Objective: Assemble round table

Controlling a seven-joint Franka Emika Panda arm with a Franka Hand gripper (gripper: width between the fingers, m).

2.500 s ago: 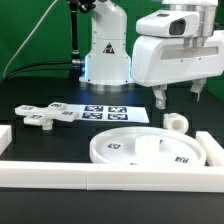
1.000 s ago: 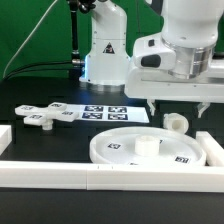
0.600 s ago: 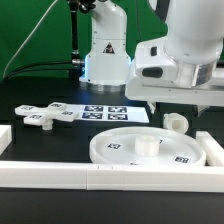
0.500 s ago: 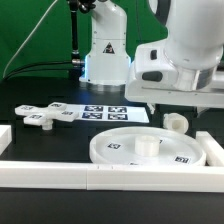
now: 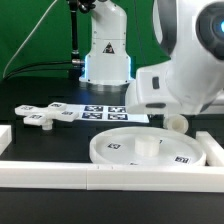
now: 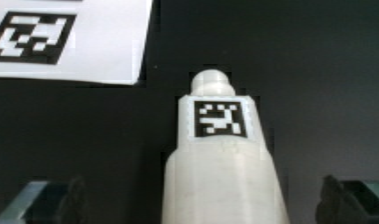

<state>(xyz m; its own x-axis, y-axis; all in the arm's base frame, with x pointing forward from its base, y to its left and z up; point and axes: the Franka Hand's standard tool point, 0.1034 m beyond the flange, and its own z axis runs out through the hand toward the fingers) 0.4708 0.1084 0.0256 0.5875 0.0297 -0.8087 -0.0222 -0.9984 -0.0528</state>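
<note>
My gripper should grab the post next by the post's thick body (image 6: 225,195), so that the post's rounded tip stays free to go into the raised middle of the disc.
The large rimmed round disc (image 5: 140,150) lies flat at the front middle of the black table. The cross-shaped piece (image 5: 45,116) lies at the exterior view's left. The short thick post (image 5: 177,122) lies behind the disc's right side, its round end showing just below my hand (image 5: 185,85). In the wrist view the post (image 6: 216,125) shows its tag and runs between my fingers. My gripper (image 6: 200,200) is open, with one finger (image 6: 44,200) on each side of the post and apart from it. My fingertips are hidden in the exterior view.
The marker board (image 5: 105,112) lies behind the disc; its corner shows in the wrist view (image 6: 61,40). White border rails run along the front (image 5: 110,178) and the right (image 5: 214,150). The robot base (image 5: 105,55) stands at the back.
My hand has come down over the post and tilted, now covering more of the exterior view's right. The disc, cross piece and post have not moved.
</note>
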